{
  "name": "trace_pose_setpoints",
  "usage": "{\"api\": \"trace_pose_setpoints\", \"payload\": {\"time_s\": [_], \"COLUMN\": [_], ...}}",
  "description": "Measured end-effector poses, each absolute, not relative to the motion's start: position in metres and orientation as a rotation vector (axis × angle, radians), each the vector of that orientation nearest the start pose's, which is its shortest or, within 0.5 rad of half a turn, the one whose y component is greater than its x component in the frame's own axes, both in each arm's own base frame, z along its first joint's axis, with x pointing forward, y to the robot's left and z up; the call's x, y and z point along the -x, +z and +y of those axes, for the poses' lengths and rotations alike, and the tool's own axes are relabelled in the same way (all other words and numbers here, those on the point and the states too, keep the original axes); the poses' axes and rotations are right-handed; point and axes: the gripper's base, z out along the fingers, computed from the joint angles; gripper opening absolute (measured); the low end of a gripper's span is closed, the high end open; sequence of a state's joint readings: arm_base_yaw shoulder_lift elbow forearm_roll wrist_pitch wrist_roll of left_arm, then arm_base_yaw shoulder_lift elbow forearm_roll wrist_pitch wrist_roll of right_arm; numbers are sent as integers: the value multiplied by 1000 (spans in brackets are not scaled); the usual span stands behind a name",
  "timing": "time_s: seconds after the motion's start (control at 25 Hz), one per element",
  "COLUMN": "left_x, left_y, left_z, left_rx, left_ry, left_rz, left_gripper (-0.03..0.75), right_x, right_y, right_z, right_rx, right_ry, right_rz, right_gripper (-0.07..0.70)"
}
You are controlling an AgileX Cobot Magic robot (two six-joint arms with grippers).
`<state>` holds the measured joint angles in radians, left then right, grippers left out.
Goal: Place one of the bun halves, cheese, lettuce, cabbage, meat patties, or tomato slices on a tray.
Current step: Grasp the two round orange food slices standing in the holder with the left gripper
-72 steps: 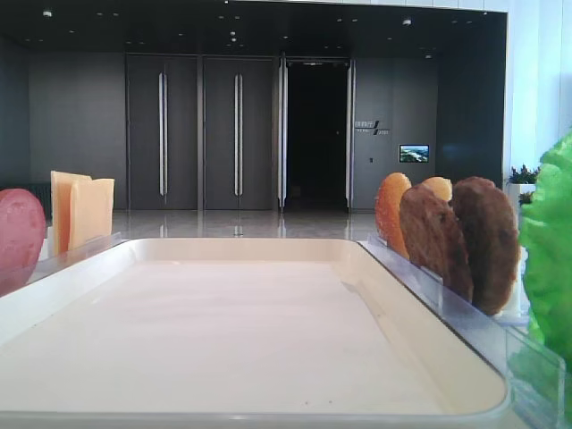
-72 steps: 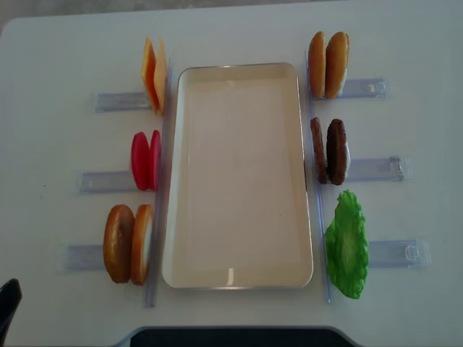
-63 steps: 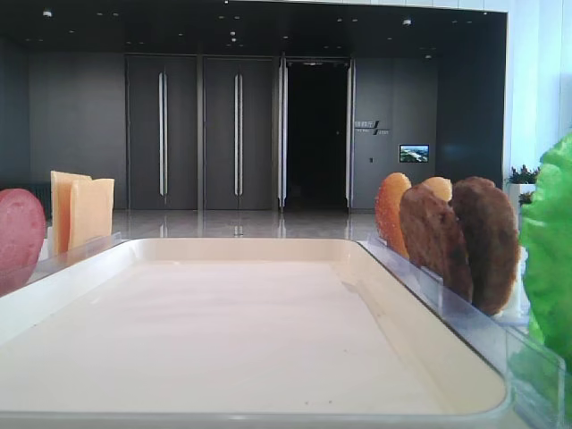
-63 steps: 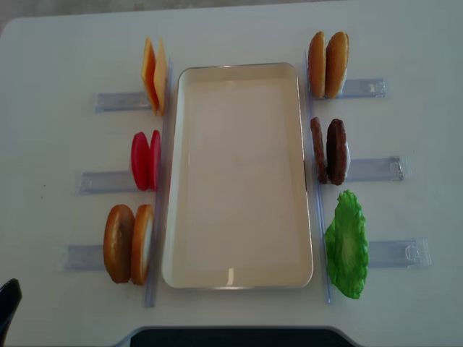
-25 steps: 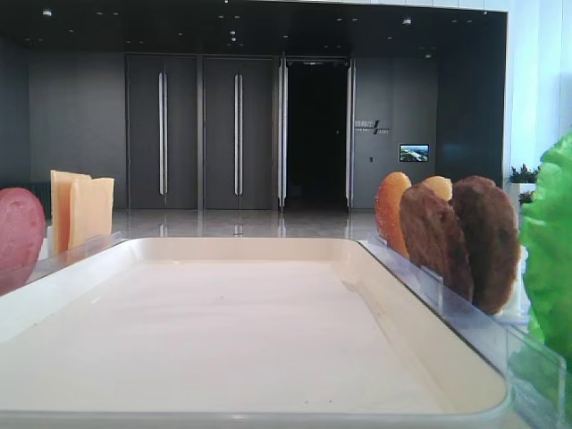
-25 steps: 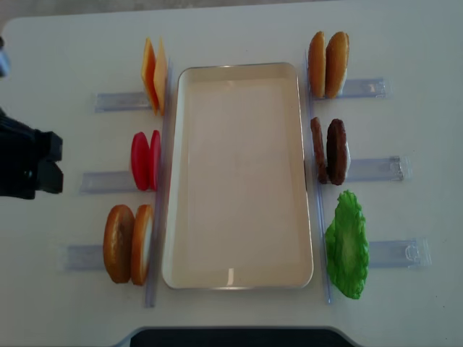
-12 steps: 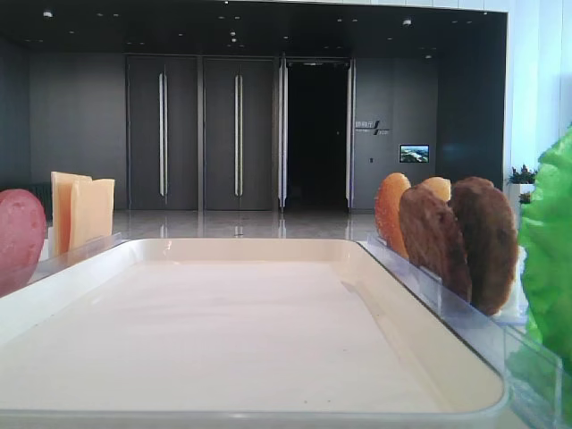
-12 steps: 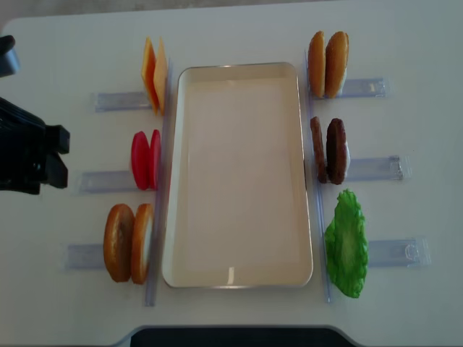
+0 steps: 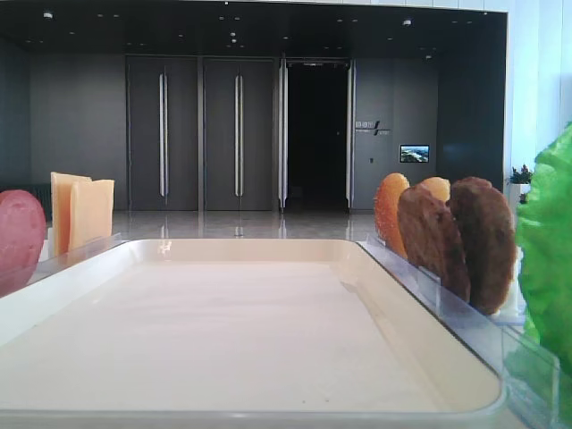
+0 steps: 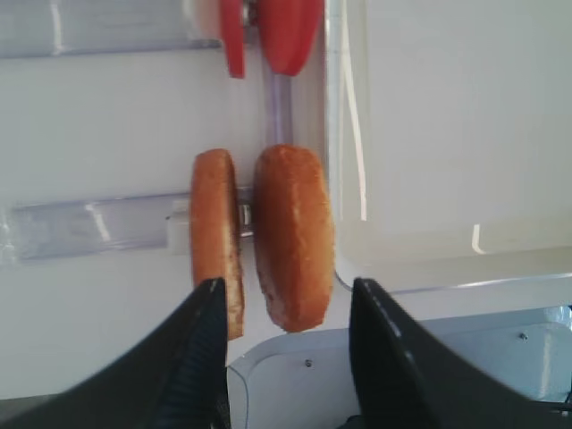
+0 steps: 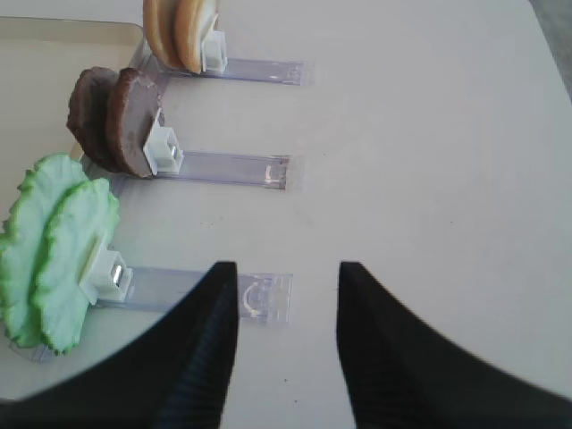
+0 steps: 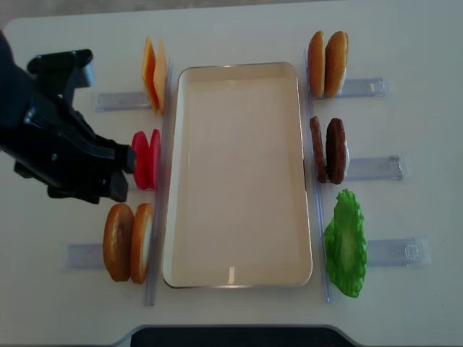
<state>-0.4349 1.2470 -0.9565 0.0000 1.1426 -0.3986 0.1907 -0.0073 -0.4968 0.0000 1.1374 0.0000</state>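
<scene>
My left gripper is to grab the bun half beside the tomato slices by its rim (image 12: 142, 242) next. Then it should lay the bun half on the cream tray (image 12: 239, 173).
The cream tray (image 12: 239, 173) lies empty mid-table. On its left, clear racks hold cheese (image 12: 154, 74), tomato slices (image 12: 147, 160) and two bun halves (image 12: 130, 243). On its right stand two more bun halves (image 12: 326, 63), meat patties (image 12: 328, 150) and lettuce (image 12: 346, 244). My left gripper (image 10: 288, 284) hangs open above the near-left bun halves: one bun half (image 10: 291, 234) shows between the fingers and the other (image 10: 215, 232) by the left finger, neither touched. My right gripper (image 11: 286, 268) is open over bare table beside the end of the lettuce (image 11: 54, 246) rack.
The left arm (image 12: 58, 137) covers the table left of the tomato slices. Clear racks (image 12: 383, 253) stick out sideways from both long sides of the tray. A grey-white base (image 10: 402, 375) sits at the table's near edge. No cabbage shows.
The left arm has come in from the left edge toward the tomato slices and bun halves. Its jaws have stayed open. Food and tray have not moved.
</scene>
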Motion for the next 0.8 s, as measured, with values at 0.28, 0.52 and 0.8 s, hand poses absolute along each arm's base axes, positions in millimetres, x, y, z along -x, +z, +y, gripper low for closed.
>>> {"api": "trace_pose_setpoints", "payload": {"time_s": [0.28, 0.52, 0.8], "left_x": [-197, -198, -199], "left_y": [269, 268, 266], "left_z": [-119, -118, -117], "left_rx": [-133, -37, -26], "left_ry": [-128, -125, -86], "left_rz": [2993, 2996, 2995], "left_gripper": [348, 348, 348], "right_x": [9, 9, 9], "right_y": [270, 270, 270], "right_z": [-2, -2, -2], "right_rx": [202, 202, 202], "right_ry": [113, 113, 113], "right_rz": [2109, 2109, 2109], "right_gripper": [288, 288, 288]}}
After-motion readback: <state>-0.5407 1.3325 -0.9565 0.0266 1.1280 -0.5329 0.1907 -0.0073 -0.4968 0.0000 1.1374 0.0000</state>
